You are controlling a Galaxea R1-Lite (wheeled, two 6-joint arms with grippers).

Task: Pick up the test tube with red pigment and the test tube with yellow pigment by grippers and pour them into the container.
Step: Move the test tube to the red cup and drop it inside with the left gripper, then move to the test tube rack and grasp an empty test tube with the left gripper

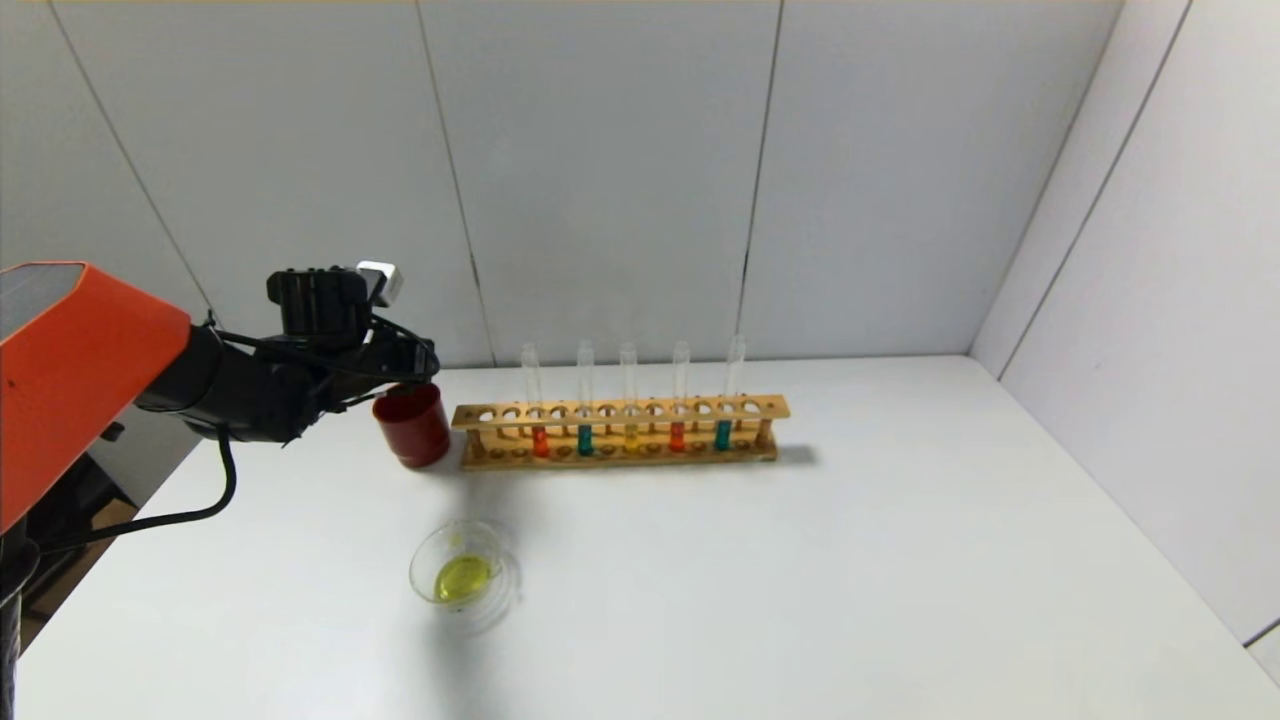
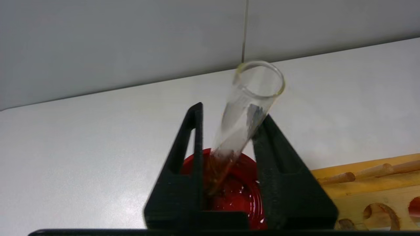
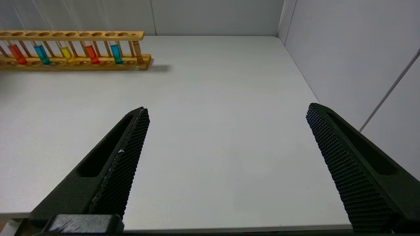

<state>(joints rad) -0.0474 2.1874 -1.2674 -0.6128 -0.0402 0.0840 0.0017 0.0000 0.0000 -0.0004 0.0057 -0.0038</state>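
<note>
My left gripper will next grab the test tube with red pigment by its bare upper half (image 1: 533, 377), because the wooden rack (image 1: 620, 412) surrounds the tube's lower half.
My left gripper (image 2: 231, 111) hangs over a dark red cup (image 2: 239, 193) at the left end of the rack. Its jaws stand parted, wider than the empty clear tube (image 2: 249, 98) between them. That tube tilts, leaning on one finger, its bottom inside the cup. A test tube with yellow pigment (image 1: 631, 435) and two test tubes with red pigment (image 1: 540, 440) (image 1: 677, 437) stand in the wooden rack (image 1: 620, 412). The container (image 1: 500, 590), a clear glass dish, holds yellow liquid in front of the cup. My right gripper (image 3: 226, 109) is open over bare table.
Two teal tubes (image 1: 585, 440) (image 1: 722, 435) also stand in the rack. The red cup (image 1: 412, 425) sits close to the rack's left end. Grey walls close the table at the back and on the right. The table's near edge lies just under the right gripper.
</note>
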